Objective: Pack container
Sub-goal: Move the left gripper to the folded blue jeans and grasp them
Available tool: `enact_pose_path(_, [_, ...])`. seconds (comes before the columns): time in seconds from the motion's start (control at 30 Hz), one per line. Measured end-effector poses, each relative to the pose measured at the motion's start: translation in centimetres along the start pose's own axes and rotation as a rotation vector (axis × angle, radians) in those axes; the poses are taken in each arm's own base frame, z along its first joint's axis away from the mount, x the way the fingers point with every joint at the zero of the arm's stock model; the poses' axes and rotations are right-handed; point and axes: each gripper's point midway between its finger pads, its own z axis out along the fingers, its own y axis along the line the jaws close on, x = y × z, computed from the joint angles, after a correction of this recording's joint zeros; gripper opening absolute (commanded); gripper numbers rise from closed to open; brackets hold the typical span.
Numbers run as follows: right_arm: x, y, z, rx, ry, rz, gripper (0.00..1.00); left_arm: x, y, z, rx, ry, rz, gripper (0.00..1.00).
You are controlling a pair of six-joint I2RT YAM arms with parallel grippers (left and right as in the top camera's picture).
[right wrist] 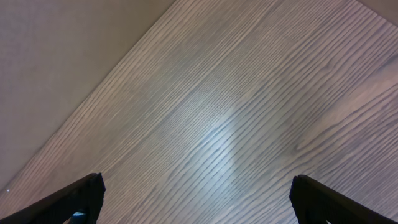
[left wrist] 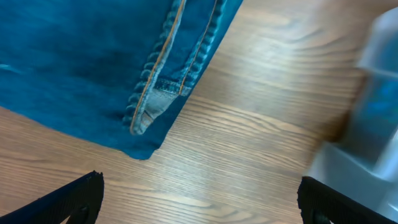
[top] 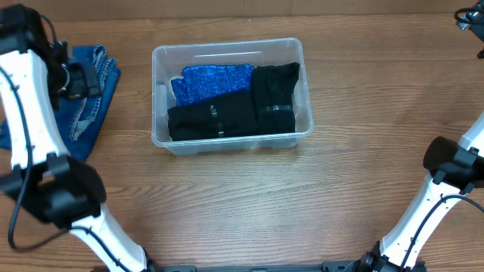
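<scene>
The blue jeans [top: 94, 94] need to be packed still folded. My left gripper should next grab them by the stitched edges facing the container, with the layers together.
The clear container [top: 157, 98] stands at the table's middle back and holds a blue sparkly cloth [top: 212, 80] and black folded clothes [top: 227, 115]. Blue jeans [top: 94, 94] lie on the table left of it. They also show in the left wrist view [left wrist: 93, 56], with the container's corner [left wrist: 367, 149] at the right. My left gripper [left wrist: 199, 199] is open and empty above bare wood between the jeans and the container. My right gripper [right wrist: 198, 199] is open and empty over bare wood at the far right back.
The left arm [top: 30, 113] reaches along the left side over the jeans. The right arm [top: 446, 174] stands at the right edge. A pale wall meets the table's back edge in the right wrist view [right wrist: 62, 62].
</scene>
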Motion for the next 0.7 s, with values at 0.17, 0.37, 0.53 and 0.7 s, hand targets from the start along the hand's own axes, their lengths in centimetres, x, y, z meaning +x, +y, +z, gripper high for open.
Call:
enact_pose_path(0.17, [0.0, 0.0, 0.0, 0.0, 0.0, -0.001, 1.0, 0.1, 0.1, 7.8, -0.139, 0.177, 0.077, 1.0])
enact_pose_path(0.37, [0.0, 0.0, 0.0, 0.0, 0.001, 0.0, 1.0, -3.0, -1.3, 11.2, -0.329, 0.109, 0.183, 1.0])
enact_pose_path(0.53, [0.0, 0.0, 0.0, 0.0, 0.001, 0.0, 1.0, -5.5, -1.3, 10.5, -0.446, 0.003, 0.2, 1.0])
enact_pose_path(0.7, [0.0, 0.0, 0.0, 0.0, 0.0, 0.0, 1.0, -6.3, -0.8, 10.2, -0.48, -0.027, 0.189, 1.0])
